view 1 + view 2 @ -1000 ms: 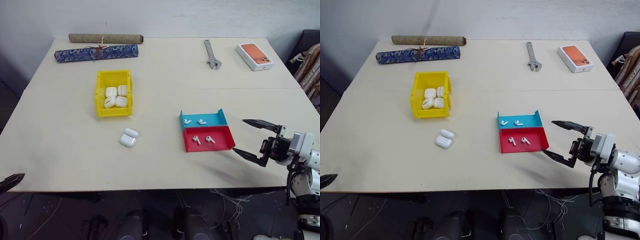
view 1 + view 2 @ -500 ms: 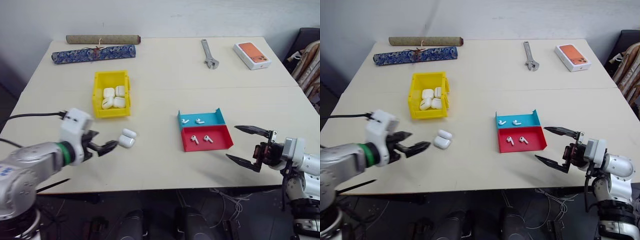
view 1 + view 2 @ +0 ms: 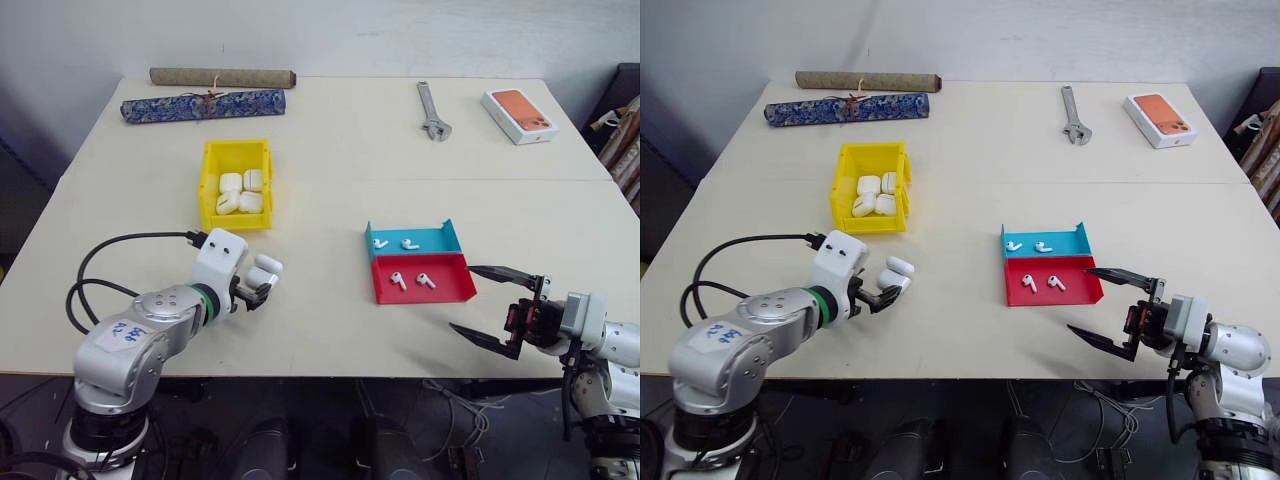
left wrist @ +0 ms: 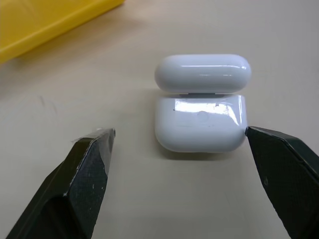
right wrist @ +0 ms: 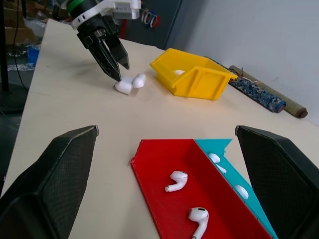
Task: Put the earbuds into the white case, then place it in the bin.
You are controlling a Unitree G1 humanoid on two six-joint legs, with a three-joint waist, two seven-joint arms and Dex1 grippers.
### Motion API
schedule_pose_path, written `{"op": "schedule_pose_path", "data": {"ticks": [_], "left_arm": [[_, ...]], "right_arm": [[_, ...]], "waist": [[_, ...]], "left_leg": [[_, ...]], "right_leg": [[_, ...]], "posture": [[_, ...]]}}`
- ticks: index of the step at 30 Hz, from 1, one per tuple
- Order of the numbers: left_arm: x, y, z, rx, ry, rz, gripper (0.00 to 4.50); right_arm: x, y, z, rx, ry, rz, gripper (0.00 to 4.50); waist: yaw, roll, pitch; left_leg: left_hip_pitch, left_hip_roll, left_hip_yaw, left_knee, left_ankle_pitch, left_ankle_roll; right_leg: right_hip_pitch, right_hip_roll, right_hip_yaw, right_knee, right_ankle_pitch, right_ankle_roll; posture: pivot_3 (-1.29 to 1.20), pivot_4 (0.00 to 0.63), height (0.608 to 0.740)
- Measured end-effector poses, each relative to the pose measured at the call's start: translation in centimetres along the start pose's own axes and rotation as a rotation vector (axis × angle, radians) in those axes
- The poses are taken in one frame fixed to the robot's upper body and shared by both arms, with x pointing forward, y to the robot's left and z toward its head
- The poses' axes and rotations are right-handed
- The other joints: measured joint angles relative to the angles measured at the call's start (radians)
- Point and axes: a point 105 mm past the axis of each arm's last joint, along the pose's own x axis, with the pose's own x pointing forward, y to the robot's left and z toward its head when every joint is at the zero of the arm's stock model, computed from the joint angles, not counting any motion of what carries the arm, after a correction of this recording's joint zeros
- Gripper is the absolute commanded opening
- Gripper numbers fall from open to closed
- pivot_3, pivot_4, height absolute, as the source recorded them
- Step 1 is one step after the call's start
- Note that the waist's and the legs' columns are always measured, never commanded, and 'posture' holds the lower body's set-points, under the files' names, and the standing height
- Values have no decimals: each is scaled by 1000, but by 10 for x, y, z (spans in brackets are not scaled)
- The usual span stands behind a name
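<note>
The fingers of my left gripper stop short of the case's body and would miss it if they closed now. I should move my left gripper about 3 cm toward the white case's lower body [image 3: 262, 275] [image 4: 200, 124] and about 2 cm down before I close the fingers on it.
The white case [image 3: 265, 270] lies on the table with its lid flipped back, just in front of the yellow bin [image 3: 235, 150], which holds several white cases. My left gripper [image 3: 254, 294] is open and low at the case. In the left wrist view the case [image 4: 199, 117] sits just beyond the tips of the spread fingers [image 4: 89, 169], closer to one of them. Two earbuds [image 3: 398, 281] lie in the red tray [image 3: 440, 293] and two more [image 3: 380, 242] in the blue tray [image 3: 435, 235]. My right gripper [image 3: 462, 298] hovers open and empty, just right of the red tray.
A wrench [image 3: 431, 110] and a white box with an orange top [image 3: 518, 115] lie at the far right. A blue patterned roll [image 3: 203, 104] and a brown roll [image 3: 222, 77] lie along the far left edge. A black cable [image 3: 100, 260] loops behind my left arm.
My left arm has swung in from the front left edge to the white case, its fingers still open. The right gripper has barely shifted. The camera view has moved slightly.
</note>
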Motion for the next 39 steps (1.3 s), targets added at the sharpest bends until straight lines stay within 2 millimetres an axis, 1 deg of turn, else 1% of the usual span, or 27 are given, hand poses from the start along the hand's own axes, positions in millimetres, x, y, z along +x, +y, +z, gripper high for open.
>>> {"op": "schedule_pose_path", "data": {"ticks": [4,9,13,18,24,28,32,35,38,39], "left_arm": [[11,-7,-6,-19,28,-11,4418],[14,-10,-5,-12,22,-6,4418],[16,-10,-5,-65,13,22,4418],[20,-17,-3,-118,-1,55,4418],[24,-26,-1,-188,7,109,4418],[24,-32,-1,-198,10,107,4418],[24,-32,-1,-191,14,116,4418],[24,-32,-2,-188,15,122,3886],[25,-30,-1,-184,12,126,2984],[25,-29,-1,-182,9,129,2796]], "right_arm": [[-2,1,-1,6,5,-6,4500],[-6,1,-1,6,13,-7,4500],[-12,1,0,-2,19,-25,4500],[-18,9,-4,22,36,-28,4500],[-14,12,3,12,30,-8,4500],[-11,10,7,8,32,-4,4500],[-10,8,9,14,31,-6,4500],[-8,6,10,13,29,-11,4500],[-6,4,11,9,25,-14,4500],[-6,4,12,11,25,-16,4500]], "waist": [[7,0,0],[9,0,0],[15,0,0],[17,0,0],[18,0,0],[19,0,0],[19,0,0],[19,0,0],[20,0,0],[20,0,0]], "left_leg": [[0,0,0,0,0,0],[0,0,0,0,0,0],[0,0,0,1,0,1],[0,0,0,2,0,1],[0,0,0,2,0,1],[0,0,0,2,0,1],[0,0,0,2,0,1],[0,0,0,2,0,1],[0,0,0,3,0,1],[0,0,0,3,0,1]], "right_leg": [[0,0,0,0,0,0],[0,0,0,0,0,0],[0,0,0,0,0,0],[1,0,-1,0,0,0],[2,0,-1,0,0,0],[2,0,-1,1,0,0],[2,0,-1,0,0,0],[2,0,-1,0,0,0],[2,0,-1,0,0,0],[2,0,-1,0,0,0]], "posture": [[0,150,740],[0,150,740],[0,150,740],[0,150,740],[0,150,740],[0,150,740],[0,150,740],[0,150,740],[0,150,740],[0,150,740]]}}
